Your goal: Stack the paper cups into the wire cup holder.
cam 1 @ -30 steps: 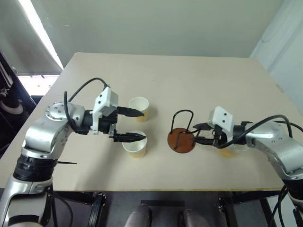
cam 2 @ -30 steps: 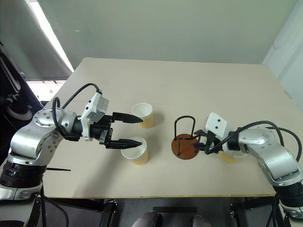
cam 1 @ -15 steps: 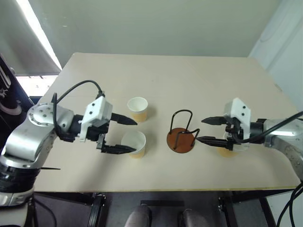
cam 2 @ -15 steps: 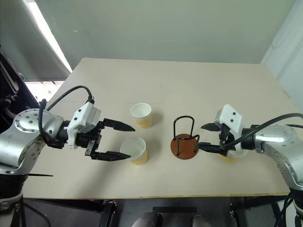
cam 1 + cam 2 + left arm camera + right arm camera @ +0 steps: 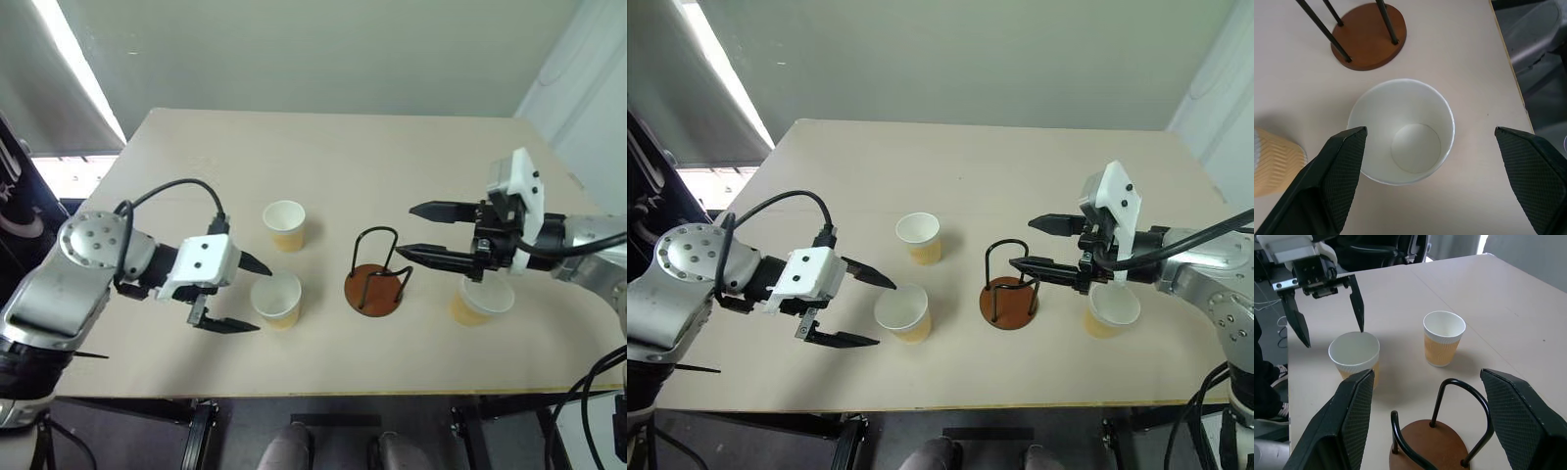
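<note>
My left gripper should lower about 3 cm to bring one finger inside before it closes on the nearer cup's side point(image 5: 278, 320). Both of its fingers are still outside the nearer cup's rim.
Three paper cups stand upright on the table: one far left of centre point(image 5: 285, 225), one nearer point(image 5: 275, 299), one on the right point(image 5: 480, 299). The wire cup holder point(image 5: 374, 289) stands empty between them, its black loops rising from a reddish-brown base. My left gripper point(image 5: 265, 300) is open, its fingertips just left of the nearer cup point(image 5: 1403, 129), one on each side of it and not touching. My right gripper point(image 5: 405, 231) is open and empty, raised above the table just right of the holder, with the right cup under its wrist.
The table's near edge point(image 5: 323, 395) runs close below the nearer cup and the holder. The right wrist view looks past the holder point(image 5: 1430, 445) to both left cups point(image 5: 1444, 338) point(image 5: 1354, 355) and the left gripper point(image 5: 1327, 308).
My right gripper has risen from table level beside the holder and its fingers have spread. My left gripper has rolled and drawn back left from the nearer cup. The cups have not moved.
</note>
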